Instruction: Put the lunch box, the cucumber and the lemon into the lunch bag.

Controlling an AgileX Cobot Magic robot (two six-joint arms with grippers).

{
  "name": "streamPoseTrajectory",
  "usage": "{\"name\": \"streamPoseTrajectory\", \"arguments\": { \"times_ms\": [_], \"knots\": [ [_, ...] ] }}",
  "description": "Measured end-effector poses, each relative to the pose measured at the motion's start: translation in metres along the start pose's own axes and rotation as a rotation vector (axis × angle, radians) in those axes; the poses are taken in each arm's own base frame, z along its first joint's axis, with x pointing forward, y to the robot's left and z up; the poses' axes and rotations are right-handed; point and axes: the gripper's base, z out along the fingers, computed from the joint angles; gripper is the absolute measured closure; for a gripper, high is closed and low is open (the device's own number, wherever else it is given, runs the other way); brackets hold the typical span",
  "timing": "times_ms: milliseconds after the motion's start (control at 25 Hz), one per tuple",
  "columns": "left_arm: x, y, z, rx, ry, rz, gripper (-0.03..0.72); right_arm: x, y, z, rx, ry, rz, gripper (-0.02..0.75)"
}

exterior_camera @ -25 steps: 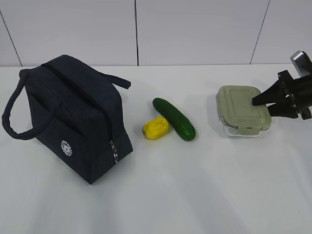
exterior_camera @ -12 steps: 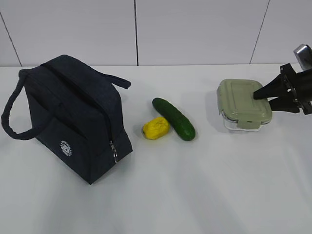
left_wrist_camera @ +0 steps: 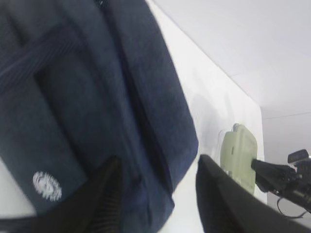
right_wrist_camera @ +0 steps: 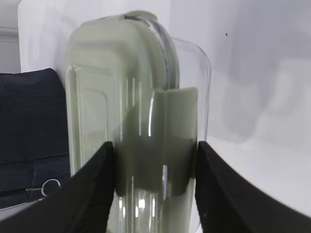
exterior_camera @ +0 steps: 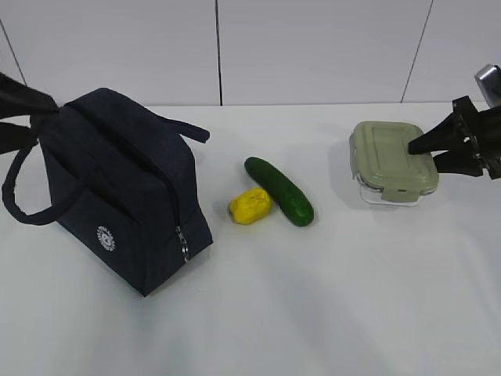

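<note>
The broad side panel of the bag is spread out slack, and thin cloth stands up at its upper edge (exterior_camera: 64, 116). My left gripper needs to grab the bag there next.
The navy lunch bag (exterior_camera: 125, 188) stands at the left with its zipper pull (exterior_camera: 185, 249) low on the near end. My left gripper (exterior_camera: 43, 119) comes in from the left edge at the bag's top and handle, jaws open; in its wrist view (left_wrist_camera: 159, 162) the bag (left_wrist_camera: 97, 97) fills the space beyond the fingers. The lemon (exterior_camera: 250, 205) lies against the cucumber (exterior_camera: 279, 190) mid-table. My right gripper (exterior_camera: 423, 153) is shut on the lunch box (exterior_camera: 387, 160), held slightly off the table; its fingers (right_wrist_camera: 92, 194) press both sides of the box (right_wrist_camera: 136, 97).
White table (exterior_camera: 313, 313) with a white panelled wall behind. Open tabletop lies between the bag and the lunch box apart from the two pieces of produce. The bag's ring pull (right_wrist_camera: 48, 185) shows in the right wrist view.
My left gripper has come into view at the bag's left handle. The right gripper has raised the lunch box a little and shifted it slightly right.
</note>
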Motion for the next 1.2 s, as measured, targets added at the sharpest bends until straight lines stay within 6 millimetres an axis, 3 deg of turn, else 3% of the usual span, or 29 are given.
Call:
{"name": "streamPoseTrajectory", "arguments": {
  "times_ms": [280, 720, 1200],
  "knots": [
    [-0.015, 0.004, 0.033, -0.042, 0.039, 0.05, 0.333, 0.0, 0.002, 0.0, 0.0, -0.001, -0.005, 0.367],
    [-0.02, 0.009, 0.039, -0.068, 0.009, 0.057, 0.333, 0.0, 0.002, 0.0, -0.002, -0.002, -0.004, 0.368],
    [-0.015, 0.029, 0.07, -0.116, 0.098, -0.045, 0.327, -0.001, 0.002, 0.0, -0.004, -0.005, -0.002, 0.368]
  ]
}}
